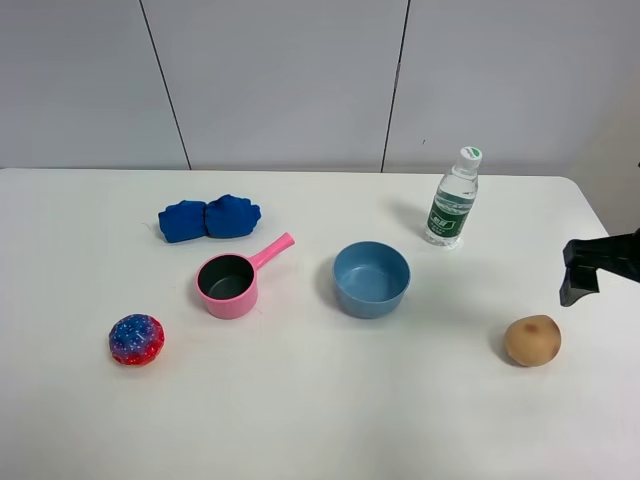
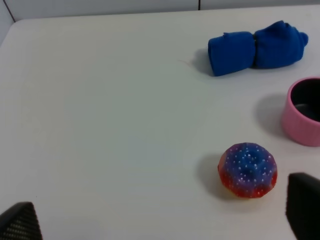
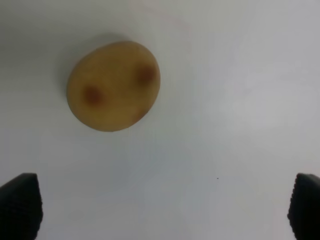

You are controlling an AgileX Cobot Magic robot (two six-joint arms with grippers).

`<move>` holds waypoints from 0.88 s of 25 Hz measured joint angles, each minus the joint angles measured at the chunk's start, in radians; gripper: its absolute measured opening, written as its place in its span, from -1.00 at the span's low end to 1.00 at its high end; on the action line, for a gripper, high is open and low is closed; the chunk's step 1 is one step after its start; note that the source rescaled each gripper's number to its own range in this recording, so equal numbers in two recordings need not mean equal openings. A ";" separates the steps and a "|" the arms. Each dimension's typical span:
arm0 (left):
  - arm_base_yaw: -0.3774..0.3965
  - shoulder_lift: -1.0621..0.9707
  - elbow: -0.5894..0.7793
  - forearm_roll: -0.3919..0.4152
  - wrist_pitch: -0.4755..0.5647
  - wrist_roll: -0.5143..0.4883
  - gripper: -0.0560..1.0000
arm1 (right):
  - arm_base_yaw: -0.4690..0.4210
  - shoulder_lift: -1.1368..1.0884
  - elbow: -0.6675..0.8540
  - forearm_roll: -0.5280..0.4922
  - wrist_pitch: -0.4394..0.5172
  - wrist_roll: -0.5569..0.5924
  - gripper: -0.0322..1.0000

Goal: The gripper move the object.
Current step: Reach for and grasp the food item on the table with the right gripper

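Note:
Next, my right gripper grips the tan-orange food item by its rounded sides to move it.
The tan-orange food item with reddish spots lies on the white table at the front right; it fills the upper left of the right wrist view (image 3: 114,86). My right gripper (image 1: 580,281) hangs just above and to the right of it, near the table's right edge. In the right wrist view its two black fingertips (image 3: 20,205) sit far apart with nothing between them, so it is open and apart from the tan-orange food item. My left gripper (image 2: 160,220) is open and empty, with the red-and-blue speckled ball (image 2: 247,170) lying just ahead of one fingertip.
A blue bowl (image 1: 371,278) stands mid-table, a pink saucepan (image 1: 233,282) to its left, a blue cloth (image 1: 208,218) behind that, and a water bottle (image 1: 453,198) at the back right. The speckled ball (image 1: 136,339) is at the front left.

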 joint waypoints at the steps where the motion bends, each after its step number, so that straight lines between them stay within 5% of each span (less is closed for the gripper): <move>1: 0.000 0.000 0.000 0.000 0.000 0.000 1.00 | 0.000 0.020 0.000 0.000 -0.011 0.000 1.00; 22: 0.000 0.000 0.000 0.000 0.000 0.000 1.00 | 0.000 0.346 0.000 0.064 -0.170 -0.080 1.00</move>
